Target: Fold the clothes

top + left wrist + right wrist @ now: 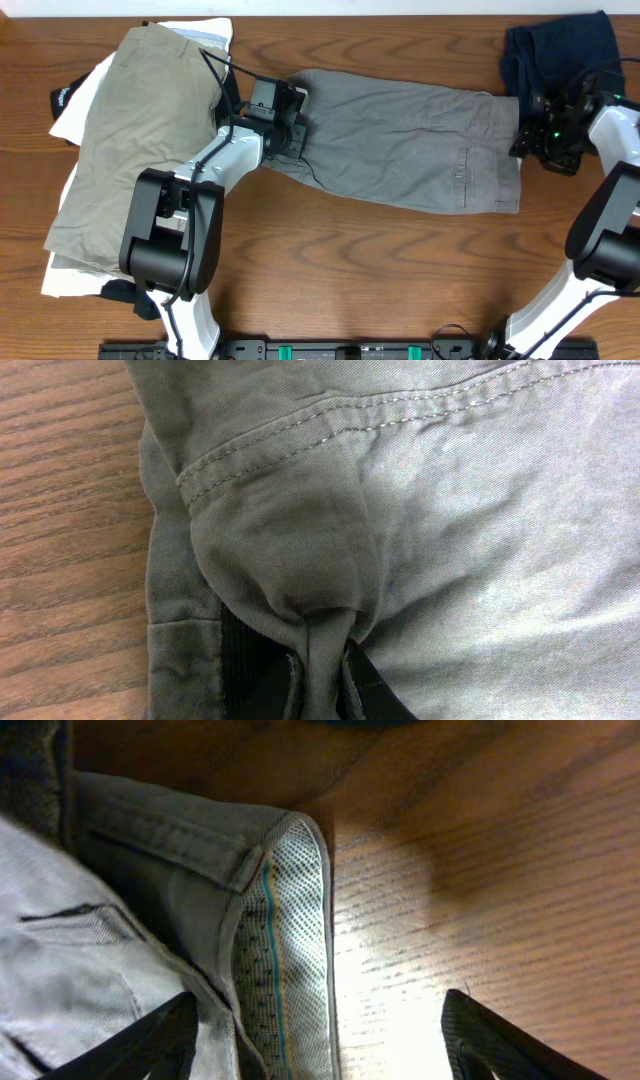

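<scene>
The right gripper grabs the grey shorts [400,140] by the turned-back waistband edge next, to fold that end of the shorts over toward their other end.
The grey shorts [400,140] lie spread flat across the middle of the table. My left gripper [290,115] sits at their left end, shut on a pinched fold of grey fabric [322,680] that rises between the fingers. My right gripper [530,130] is at the right end of the shorts and stands open [320,1050]. The turned-back waistband with its mesh lining [280,920] lies between the wide-apart fingers [150,1040], ungripped. A stitched seam [350,415] crosses the left wrist view.
Khaki-tan shorts [140,130] top a pile at the left, over white cloth [75,110] and a black garment [65,95]. A navy garment [560,45] lies at the back right, just behind my right gripper. Bare wood [380,260] runs along the front.
</scene>
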Robot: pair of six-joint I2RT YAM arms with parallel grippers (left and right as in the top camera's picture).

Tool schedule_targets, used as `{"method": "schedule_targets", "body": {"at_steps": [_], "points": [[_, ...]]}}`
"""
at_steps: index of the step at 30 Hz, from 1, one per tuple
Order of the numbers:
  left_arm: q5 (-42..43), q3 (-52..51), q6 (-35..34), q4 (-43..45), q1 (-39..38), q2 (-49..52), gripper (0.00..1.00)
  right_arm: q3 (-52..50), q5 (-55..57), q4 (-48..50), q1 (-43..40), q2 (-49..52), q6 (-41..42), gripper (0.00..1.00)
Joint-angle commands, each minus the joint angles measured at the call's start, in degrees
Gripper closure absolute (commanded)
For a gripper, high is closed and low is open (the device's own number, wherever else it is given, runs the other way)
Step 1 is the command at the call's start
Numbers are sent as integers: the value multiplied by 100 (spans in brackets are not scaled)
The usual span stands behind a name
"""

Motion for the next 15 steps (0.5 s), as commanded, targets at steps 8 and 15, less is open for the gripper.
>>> {"method": "schedule_targets", "body": {"at_steps": [8,15], "points": [[-50,22,-48,-13,20,-96,87,24,437,114,564,127,-208,20],[-50,22,-48,-13,20,-96,87,-2,802,111,649,127,-118,19]]}}
